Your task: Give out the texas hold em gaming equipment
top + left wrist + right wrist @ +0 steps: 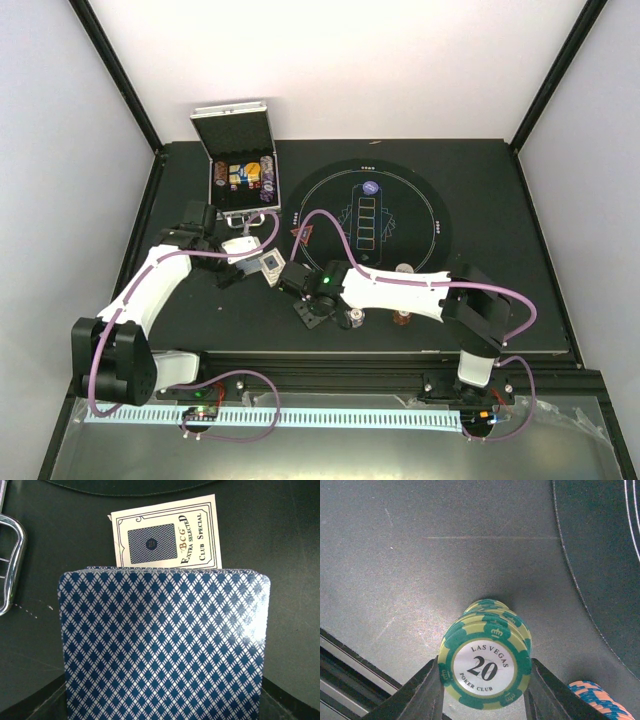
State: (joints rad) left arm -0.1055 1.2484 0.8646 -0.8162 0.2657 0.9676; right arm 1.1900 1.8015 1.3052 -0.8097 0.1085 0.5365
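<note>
The right gripper's fingers are closed around the top green chips. Those top chips would come up with the right gripper if it lifted now, while the chips beneath would stay.
My left gripper (243,262) holds a deck of blue diamond-backed playing cards (162,645) flat; the cards hide its fingers in the left wrist view. A printed "BCG Club Special" card (167,532) box lies on the table just beyond, and it also shows in the top view (269,263). My right gripper (484,680) is shut on a stack of green "20" poker chips (485,667) that stands on the table, one finger on each side. In the top view the right gripper (316,306) is left of the round black mat's near edge.
The open silver case (240,172) stands at the back left; its handle (11,565) is close to the cards. The mat (420,215) bears a blue button (371,187) and a red triangle (302,237). Chip stacks (355,318), (403,320) and an orange-blue stack (595,697) stand near the right gripper.
</note>
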